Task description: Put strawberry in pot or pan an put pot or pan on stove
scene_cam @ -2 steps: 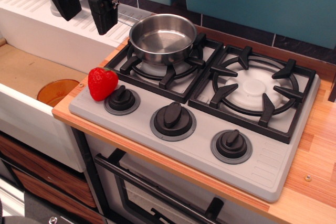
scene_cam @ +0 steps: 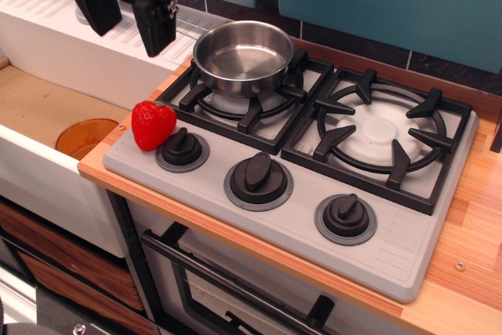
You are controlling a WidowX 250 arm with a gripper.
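Note:
The red strawberry will go in the pan [scene_cam: 243, 57], so my gripper will next grab the strawberry by its plump body [scene_cam: 153, 125].
A glossy red strawberry [scene_cam: 152, 124] stands on the grey stove [scene_cam: 314, 194] at its front left corner, right beside the left knob. The shiny steel pan [scene_cam: 243, 57] rests on the stove's left burner grate and holds nothing. My black gripper [scene_cam: 125, 27] hangs open at the upper left, above the white drain board, to the left of the pan and well behind the strawberry. Nothing is between its two fingers.
An orange round dish [scene_cam: 85, 137] lies in the sink at the left. Three black knobs [scene_cam: 257, 178] line the stove's front. The right burner [scene_cam: 383, 136] carries nothing. Teal cabinets stand behind, and a wooden counter [scene_cam: 478, 225] runs along the right.
My gripper has come down slightly and shifted a little; the strawberry and pan have not moved.

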